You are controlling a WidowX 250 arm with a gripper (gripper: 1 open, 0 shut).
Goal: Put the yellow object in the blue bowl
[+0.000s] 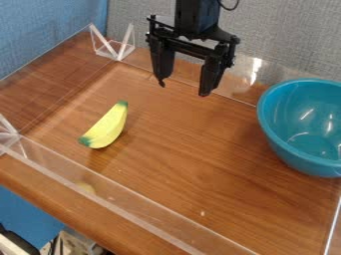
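Note:
The yellow object needs to go in the blue bowl (306,125), so my gripper should next grab the banana-shaped toy by its yellow body (106,127).
The yellow object (106,125) is a small banana-shaped toy with a greenish tip, lying flat on the wooden table at the left of middle. The blue bowl (306,125) is large, glossy and teal, and stands upright at the right edge, partly cut off by the frame. My gripper (185,82) hangs above the back of the table, pointing down, its two black fingers spread apart with nothing between them. It is up and to the right of the banana and left of the bowl.
A low clear plastic wall (147,204) runs round the wooden table (200,149). Two clear triangular brackets (110,42) stand at the back left corner. A grey panel rises behind the arm.

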